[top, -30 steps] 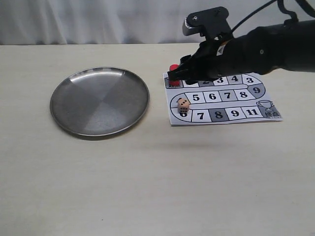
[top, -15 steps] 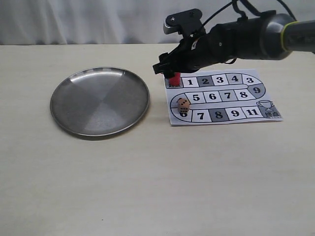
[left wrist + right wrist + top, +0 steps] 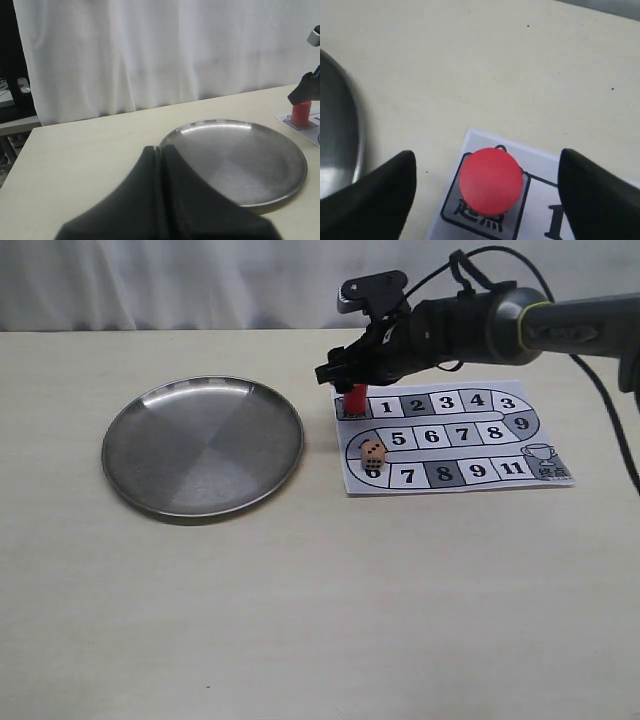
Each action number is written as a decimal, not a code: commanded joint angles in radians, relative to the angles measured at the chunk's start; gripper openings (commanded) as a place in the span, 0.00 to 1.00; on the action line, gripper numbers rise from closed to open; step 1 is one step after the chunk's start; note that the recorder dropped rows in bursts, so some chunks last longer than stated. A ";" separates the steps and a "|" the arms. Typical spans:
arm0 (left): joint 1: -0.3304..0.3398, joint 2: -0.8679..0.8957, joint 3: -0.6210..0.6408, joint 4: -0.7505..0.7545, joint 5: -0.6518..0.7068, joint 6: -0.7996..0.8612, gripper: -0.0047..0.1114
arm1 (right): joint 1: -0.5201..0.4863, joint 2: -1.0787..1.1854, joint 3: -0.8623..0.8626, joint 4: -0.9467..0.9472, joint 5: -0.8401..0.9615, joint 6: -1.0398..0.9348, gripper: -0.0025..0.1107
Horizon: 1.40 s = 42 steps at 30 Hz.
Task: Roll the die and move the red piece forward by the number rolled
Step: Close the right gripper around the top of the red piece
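I need to grab the red piece by its round top [image 3: 355, 390] with my right gripper next. Then I can move it forward along the board [image 3: 450, 435].
The red piece [image 3: 354, 399] stands upright on the start square at the top left corner of the numbered paper board [image 3: 450, 435]; it also shows as a red peg [image 3: 491, 180] and far off [image 3: 301, 112]. My right gripper [image 3: 345, 378] hovers right above it, open, its two black fingers [image 3: 375, 190] wide apart on either side and not touching it. The pale beige die [image 3: 373, 452] lies on the board's lower left, near square 6, with black pips showing. My left gripper [image 3: 160, 150] is shut and holds nothing, back from the plate.
A round steel plate [image 3: 202, 445] lies on the beige table [image 3: 300, 620] left of the board; its rim [image 3: 355, 130] shows beside the right gripper. A white curtain [image 3: 150, 55] hangs behind the table.
The right arm swung left and came down, uncovering the squares. Its gripper now hangs over the red piece. Die and piece stayed in place.
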 commanded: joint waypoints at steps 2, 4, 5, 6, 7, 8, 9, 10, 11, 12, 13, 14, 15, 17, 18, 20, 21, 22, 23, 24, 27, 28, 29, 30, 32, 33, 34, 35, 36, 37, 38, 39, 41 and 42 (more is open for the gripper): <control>-0.001 -0.001 0.002 -0.005 -0.009 -0.002 0.04 | -0.014 0.083 -0.072 -0.006 -0.023 -0.001 0.66; -0.001 -0.001 0.002 -0.005 -0.009 -0.002 0.04 | -0.019 0.104 -0.089 -0.006 -0.021 -0.001 0.62; -0.001 -0.001 0.002 -0.005 -0.009 -0.002 0.04 | -0.024 0.107 -0.091 -0.006 -0.021 -0.001 0.57; -0.001 -0.001 0.002 -0.005 -0.009 -0.002 0.04 | -0.027 0.108 -0.091 -0.006 -0.017 -0.001 0.52; -0.001 -0.001 0.002 -0.005 -0.009 -0.002 0.04 | -0.027 0.108 -0.091 -0.006 -0.014 -0.001 0.46; -0.001 -0.001 0.002 -0.005 -0.009 -0.002 0.04 | -0.027 0.108 -0.091 -0.006 -0.011 -0.001 0.41; -0.001 -0.001 0.002 -0.005 -0.009 -0.002 0.04 | -0.027 0.108 -0.091 -0.006 -0.011 -0.001 0.35; -0.001 -0.001 0.002 -0.005 -0.009 -0.002 0.04 | -0.027 0.108 -0.091 -0.006 -0.011 -0.001 0.30; -0.001 -0.001 0.002 -0.005 -0.009 -0.002 0.04 | -0.027 0.108 -0.091 -0.006 -0.011 -0.001 0.25; -0.001 -0.001 0.002 -0.005 -0.009 -0.002 0.04 | -0.027 0.108 -0.091 -0.006 -0.011 -0.001 0.21; -0.001 -0.001 0.002 -0.005 -0.009 -0.002 0.04 | -0.027 0.108 -0.091 -0.006 -0.011 -0.001 0.17; -0.001 -0.001 0.002 -0.005 -0.009 -0.002 0.04 | -0.027 0.108 -0.091 -0.006 -0.011 -0.001 0.14; -0.001 -0.001 0.002 -0.005 -0.009 -0.002 0.04 | -0.027 0.108 -0.091 -0.006 -0.011 -0.001 0.12; -0.001 -0.001 0.002 -0.005 -0.009 -0.002 0.04 | -0.027 0.108 -0.091 -0.006 -0.017 -0.001 0.07; -0.001 -0.001 0.002 -0.005 -0.009 -0.002 0.04 | -0.027 0.108 -0.091 -0.006 -0.017 0.001 0.06; -0.001 -0.001 0.002 -0.005 -0.009 -0.002 0.04 | -0.027 0.108 -0.091 -0.006 -0.017 0.001 0.06; -0.001 -0.001 0.002 -0.005 -0.009 -0.002 0.04 | -0.027 0.108 -0.091 -0.006 -0.017 0.001 0.06; -0.001 -0.001 0.002 -0.005 -0.009 -0.002 0.04 | -0.027 0.108 -0.091 -0.006 -0.017 0.004 0.06; -0.001 -0.001 0.002 -0.005 -0.009 -0.002 0.04 | -0.027 0.108 -0.091 -0.006 -0.017 0.008 0.06; -0.001 -0.001 0.002 -0.005 -0.009 -0.002 0.04 | -0.027 0.108 -0.091 -0.006 -0.017 0.008 0.06; -0.001 -0.001 0.002 -0.005 -0.009 -0.002 0.04 | -0.027 0.108 -0.091 -0.006 -0.017 0.008 0.06; -0.001 -0.001 0.002 -0.005 -0.009 -0.002 0.04 | -0.027 0.108 -0.091 -0.006 -0.017 0.008 0.06; -0.001 -0.001 0.002 -0.005 -0.009 -0.002 0.04 | -0.027 0.108 -0.091 -0.006 -0.017 0.008 0.06; -0.001 -0.001 0.002 -0.005 -0.009 -0.002 0.04 | -0.027 0.108 -0.091 -0.006 -0.017 0.008 0.06; -0.001 -0.001 0.002 -0.005 -0.009 -0.002 0.04 | -0.027 0.108 -0.091 -0.006 -0.017 0.008 0.06; -0.001 -0.001 0.002 -0.005 -0.009 -0.002 0.04 | -0.027 0.108 -0.091 -0.006 -0.017 0.008 0.06; -0.001 -0.001 0.002 -0.005 -0.009 -0.002 0.04 | -0.027 0.108 -0.091 -0.006 -0.017 0.008 0.06; -0.001 -0.001 0.002 -0.005 -0.009 -0.002 0.04 | -0.027 0.108 -0.091 -0.006 -0.017 0.008 0.06; -0.001 -0.001 0.002 -0.005 -0.009 -0.002 0.04 | -0.027 0.108 -0.091 -0.006 -0.017 0.008 0.06; -0.001 -0.001 0.002 -0.005 -0.009 -0.002 0.04 | -0.027 0.108 -0.091 -0.006 -0.017 0.008 0.06; -0.001 -0.001 0.002 -0.005 -0.009 -0.002 0.04 | -0.027 0.108 -0.091 -0.006 -0.017 0.008 0.06; -0.001 -0.001 0.002 -0.005 -0.009 -0.002 0.04 | -0.027 0.108 -0.091 -0.006 -0.017 0.008 0.06; -0.001 -0.001 0.002 -0.005 -0.009 -0.002 0.04 | -0.027 0.108 -0.089 -0.006 -0.017 0.008 0.06; -0.001 -0.001 0.002 -0.005 -0.009 -0.002 0.04 | -0.027 0.110 -0.089 -0.006 -0.017 0.008 0.06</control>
